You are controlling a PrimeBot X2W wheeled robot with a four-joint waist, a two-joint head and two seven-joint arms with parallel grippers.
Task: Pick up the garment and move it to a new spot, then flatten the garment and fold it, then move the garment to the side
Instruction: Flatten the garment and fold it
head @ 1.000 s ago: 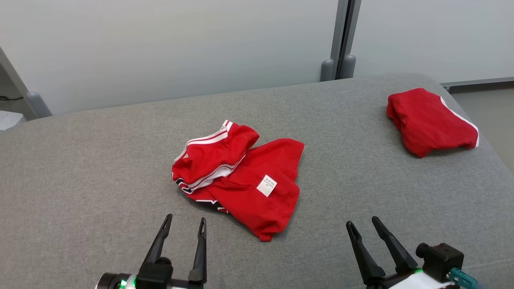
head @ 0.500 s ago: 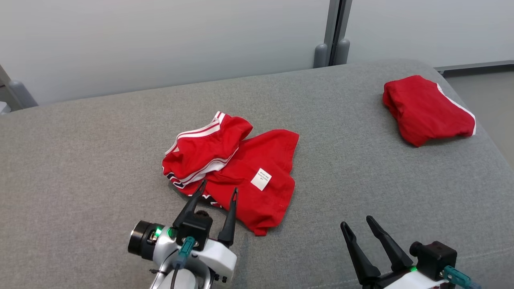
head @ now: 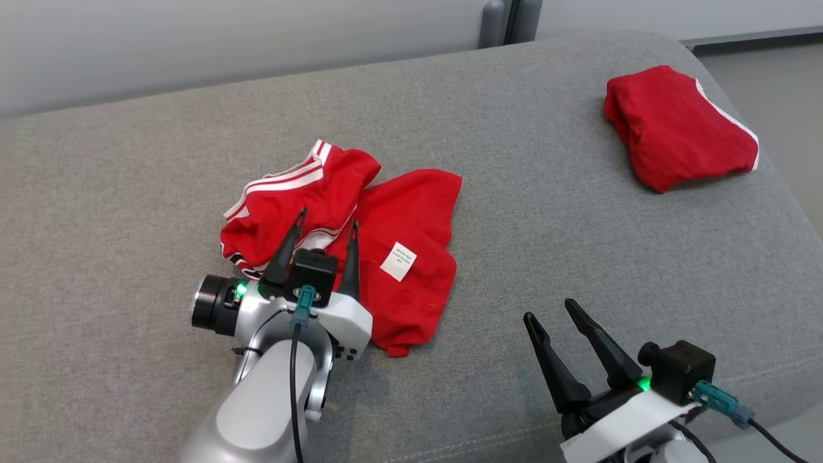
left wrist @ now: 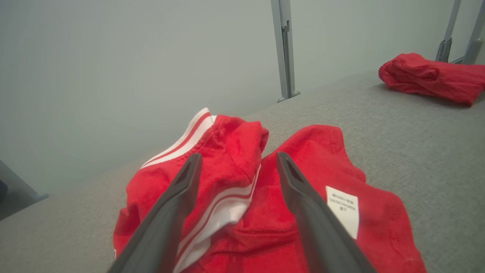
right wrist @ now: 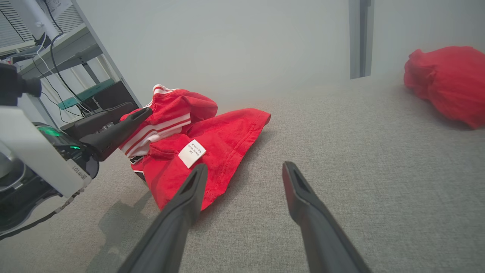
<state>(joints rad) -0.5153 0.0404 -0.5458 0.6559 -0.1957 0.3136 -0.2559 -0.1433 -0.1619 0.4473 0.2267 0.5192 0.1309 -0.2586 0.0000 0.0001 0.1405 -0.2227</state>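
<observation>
My right gripper grabs the garment by its edge near the white label next, to stretch the garment out and flatten it.
The garment is a crumpled red piece with white stripes and a white label, lying in the middle of the grey cushion. My left gripper is over its near left part, open, with the striped fold between its fingers. The left wrist view shows those fingers of the left gripper spread either side of the striped fold of the garment; I cannot tell whether they touch the cloth. My right gripper is open over bare cushion, to the right of the garment, and holds nothing.
A second red garment lies folded at the cushion's far right corner, close to the edge and the floor. A pale wall with a grey post runs behind. The right wrist view shows a shelf with cables at the left.
My left arm has reached forward from the bottom edge until its open fingers are over the garment. The camera has tilted down, shifting the whole picture. The right gripper has hardly moved.
</observation>
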